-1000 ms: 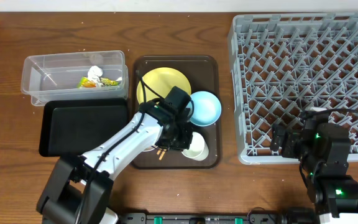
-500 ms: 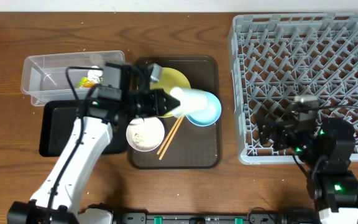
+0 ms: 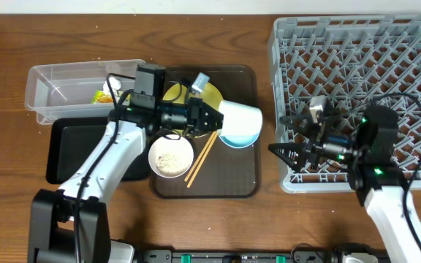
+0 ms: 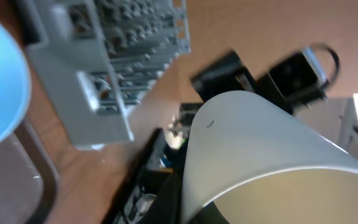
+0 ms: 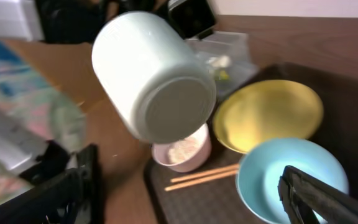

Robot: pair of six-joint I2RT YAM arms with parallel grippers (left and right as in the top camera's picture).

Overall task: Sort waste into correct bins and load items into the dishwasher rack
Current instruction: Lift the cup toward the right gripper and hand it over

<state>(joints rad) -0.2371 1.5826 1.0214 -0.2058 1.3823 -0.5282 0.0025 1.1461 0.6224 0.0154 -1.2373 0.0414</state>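
Observation:
My right gripper's fingers end by the rack's side edge (image 3: 281, 136), short of the cup's base (image 3: 259, 123), so it moves toward the small white cup, before closing on it.
My left gripper (image 3: 212, 117) is shut on the small white cup (image 3: 241, 115) and holds it on its side above the light blue bowl (image 3: 241, 136); the cup fills the left wrist view (image 4: 260, 149). My right gripper (image 3: 284, 136) is open and empty, pointing left between the rack (image 3: 360, 88) and the brown serving tray (image 3: 243, 179). In the right wrist view the cup (image 5: 154, 74) hangs in front of it. The white bowl (image 3: 171, 156) holds rice. The chopsticks (image 3: 202, 158) lie beside it. The yellow plate (image 3: 212, 93) is partly hidden.
The clear box (image 3: 64, 86) holds the snack wrapper (image 3: 103, 96) and white scrap (image 3: 110, 86), partly behind my left arm. The black tray (image 3: 86, 150) lies in front of it. A strip of bare table (image 3: 265, 109) separates the serving tray from the rack.
My left gripper took the cup from the tray's front, lifted it and carried it towards the back, over the blue bowl. My right arm swung left off the rack's front edge towards the tray.

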